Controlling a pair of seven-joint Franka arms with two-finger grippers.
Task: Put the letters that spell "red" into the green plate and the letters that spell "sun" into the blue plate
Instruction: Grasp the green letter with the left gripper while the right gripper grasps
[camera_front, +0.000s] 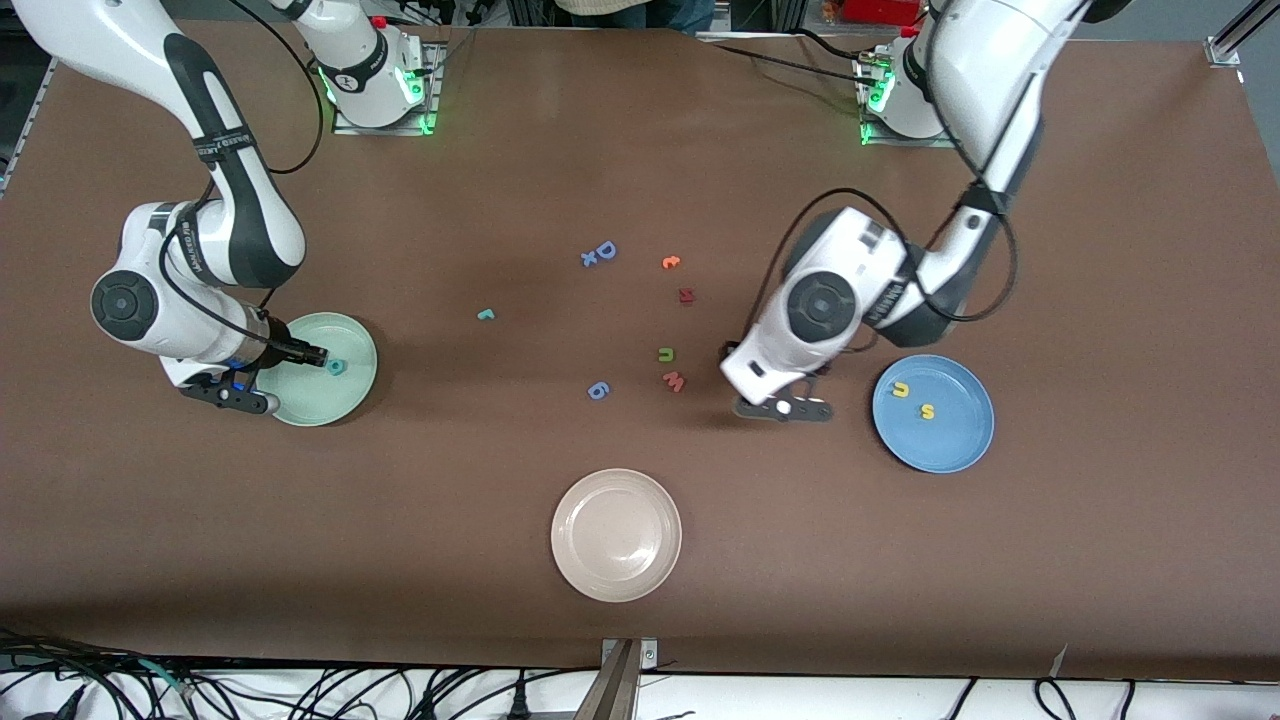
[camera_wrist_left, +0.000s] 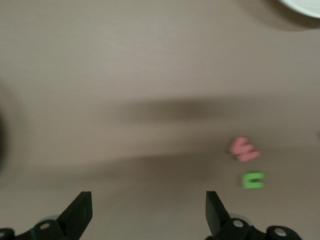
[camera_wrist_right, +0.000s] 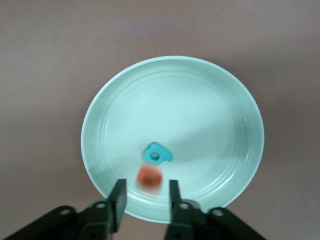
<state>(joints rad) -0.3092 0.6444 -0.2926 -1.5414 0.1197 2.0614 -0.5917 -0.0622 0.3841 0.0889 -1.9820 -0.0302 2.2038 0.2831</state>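
Note:
My left gripper grabs the green "n" by its arch and the ends of its legs next, to finish "sun" in the blue plate (camera_front: 950, 445).
My right gripper (camera_wrist_right: 146, 187) hangs open over the green plate (camera_wrist_right: 210, 100), (camera_front: 330, 402). The orange "e" (camera_wrist_right: 149, 178) shows as a blur just past its fingertips, free of both, above the plate's floor. The teal "d" (camera_wrist_right: 158, 153), (camera_front: 337, 366) lies in that plate. The teal "r" (camera_front: 486, 314) lies on the table toward the middle. The yellow "u" (camera_front: 901, 389) and yellow "s" (camera_front: 927, 411) rest in the blue plate (camera_front: 950, 445). My left gripper (camera_wrist_left: 149, 200), (camera_front: 735, 352) is wide open and empty over bare table, beside the olive "n" (camera_wrist_left: 253, 179), (camera_front: 666, 354).
A pink "w" (camera_front: 674, 381), (camera_wrist_left: 243, 149) lies next to the "n". A blue "D" (camera_front: 605, 250), a small orange letter (camera_front: 671, 262), a red letter (camera_front: 686, 295) and a blue "6" (camera_front: 598, 390) are scattered mid-table. A beige plate (camera_front: 616, 535) sits nearest the front camera.

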